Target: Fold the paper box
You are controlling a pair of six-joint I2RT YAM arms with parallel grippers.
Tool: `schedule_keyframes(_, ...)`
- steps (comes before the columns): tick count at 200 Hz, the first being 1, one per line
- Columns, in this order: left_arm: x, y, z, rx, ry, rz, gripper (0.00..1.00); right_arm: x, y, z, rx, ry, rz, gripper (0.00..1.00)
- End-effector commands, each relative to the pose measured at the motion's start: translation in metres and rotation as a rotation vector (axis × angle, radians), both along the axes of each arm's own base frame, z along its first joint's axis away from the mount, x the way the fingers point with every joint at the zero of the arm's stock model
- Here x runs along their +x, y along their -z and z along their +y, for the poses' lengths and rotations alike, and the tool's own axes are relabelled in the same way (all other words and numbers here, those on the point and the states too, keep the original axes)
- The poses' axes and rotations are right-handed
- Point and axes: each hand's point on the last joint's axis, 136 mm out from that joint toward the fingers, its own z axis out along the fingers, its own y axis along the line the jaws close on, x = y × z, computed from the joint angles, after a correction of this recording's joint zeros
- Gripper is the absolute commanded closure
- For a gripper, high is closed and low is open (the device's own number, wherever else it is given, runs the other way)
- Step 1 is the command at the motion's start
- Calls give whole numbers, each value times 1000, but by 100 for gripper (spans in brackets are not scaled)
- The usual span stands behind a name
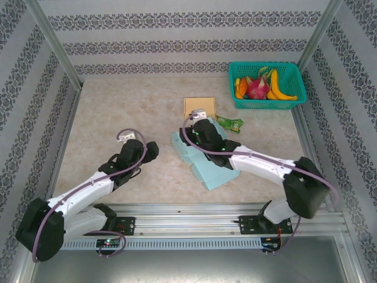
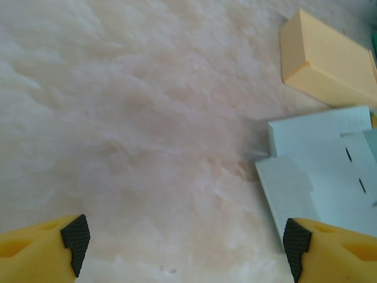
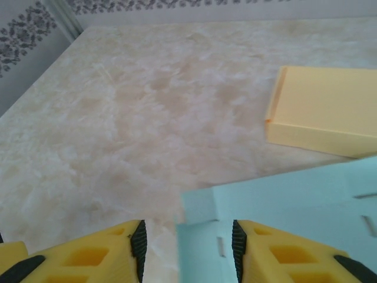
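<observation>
I should grab the paper box's side flap [image 1: 182, 154] [image 2: 273, 202] by its outer edge with my left gripper next. That leaves the opposite side free to fold.
The light blue paper box [image 1: 215, 175] lies flattened on the table, its flaps partly raised at the left end. In the right wrist view the blue box [image 3: 283, 200] has a slotted corner flap showing between the fingers. My right gripper [image 3: 188, 247] is open well above that flap, both pads clear of it; from above, the right gripper [image 1: 198, 119] sits over the box's far left corner. My left gripper [image 2: 185, 236] is open over bare table, with the blue box [image 2: 318, 177] next to its right finger. In the top view the left gripper [image 1: 151, 151] is left of the box.
A flat yellow box [image 1: 199, 106] lies just beyond the blue one, seen also as the yellow box [image 3: 324, 112] from the right wrist. A green packet [image 1: 231, 123] lies beside it. A green basket [image 1: 268, 104] of fruit stands at the back right. Patterned walls enclose the table.
</observation>
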Motion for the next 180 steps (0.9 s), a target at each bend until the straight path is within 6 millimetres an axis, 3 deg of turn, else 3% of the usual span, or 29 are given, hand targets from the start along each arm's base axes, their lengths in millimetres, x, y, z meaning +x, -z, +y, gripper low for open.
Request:
schedule_keyframes(1, 13, -19, -38, -40, 59, -33, 13, -5, 11, -47, -78, 73, -8, 53)
schedule_keyframes(39, 29, -13, -79, 12, 63, 43, 13, -10, 18, -110, -71, 166, 10, 48)
schedule_keyframes(72, 42, 9, -101, 55, 24, 170, 13, -14, 19, -145, -14, 221, 6, 47)
schedule_keyframes(98, 45, 25, -108, 110, -6, 219, 17, -16, 13, -150, 9, 229, -17, 47)
schedule_keyframes(139, 47, 47, -108, 175, -30, 260, 26, -14, 18, -140, 7, 183, 8, 47)
schedule_keyframes(180, 50, 52, -99, 215, -61, 244, 47, -10, 27, -127, 7, 128, 50, 47)
